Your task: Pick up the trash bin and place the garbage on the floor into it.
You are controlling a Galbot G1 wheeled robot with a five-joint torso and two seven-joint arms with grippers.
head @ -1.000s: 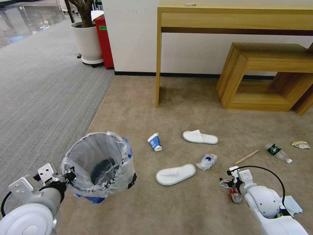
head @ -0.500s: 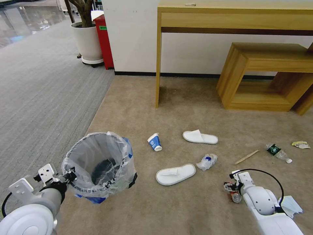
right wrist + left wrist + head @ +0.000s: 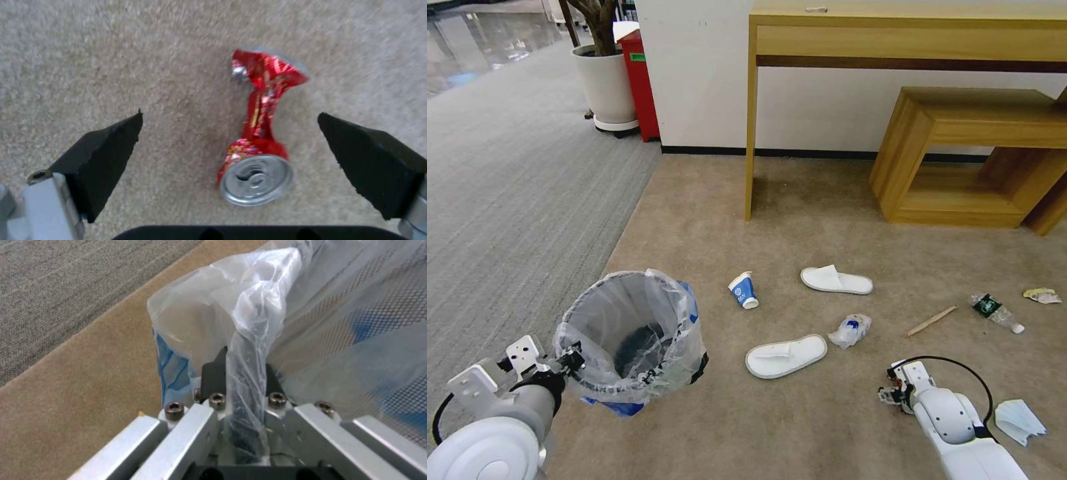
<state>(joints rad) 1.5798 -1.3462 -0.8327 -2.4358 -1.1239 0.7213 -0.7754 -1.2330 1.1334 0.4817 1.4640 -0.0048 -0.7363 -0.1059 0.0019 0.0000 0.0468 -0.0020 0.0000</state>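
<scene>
My right gripper next needs to grab the can's narrow middle to put the can (image 3: 258, 133) into the trash bin, since the can's ends widen out round.
The trash bin (image 3: 630, 337), black with a clear liner, stands on the beige floor (image 3: 800, 427) at my front left. My left gripper (image 3: 570, 360) is shut on its rim; the left wrist view shows the fingers (image 3: 213, 373) clamping rim and liner (image 3: 249, 340). My right gripper (image 3: 230, 115) hangs open just above a crushed red can (image 3: 258, 133), one pad on each side. Garbage lies around: two white slippers (image 3: 837, 280) (image 3: 786, 355), a paper cup (image 3: 744, 291), a crumpled wrapper (image 3: 850, 330), a stick (image 3: 932, 320), a bottle (image 3: 995, 312), a mask (image 3: 1019, 421).
A wooden desk (image 3: 752, 120) and a low wooden bench (image 3: 960, 153) stand against the far wall. A plant pot (image 3: 606, 87) and a red box (image 3: 640, 83) sit at the back left. Grey striped carpet (image 3: 507, 187) runs along the left. A crumpled paper (image 3: 1042, 295) lies far right.
My right gripper has come down and back toward me over the red can, which the wrist now hides in the head view. More of the mask shows. Left gripper and bin are still.
</scene>
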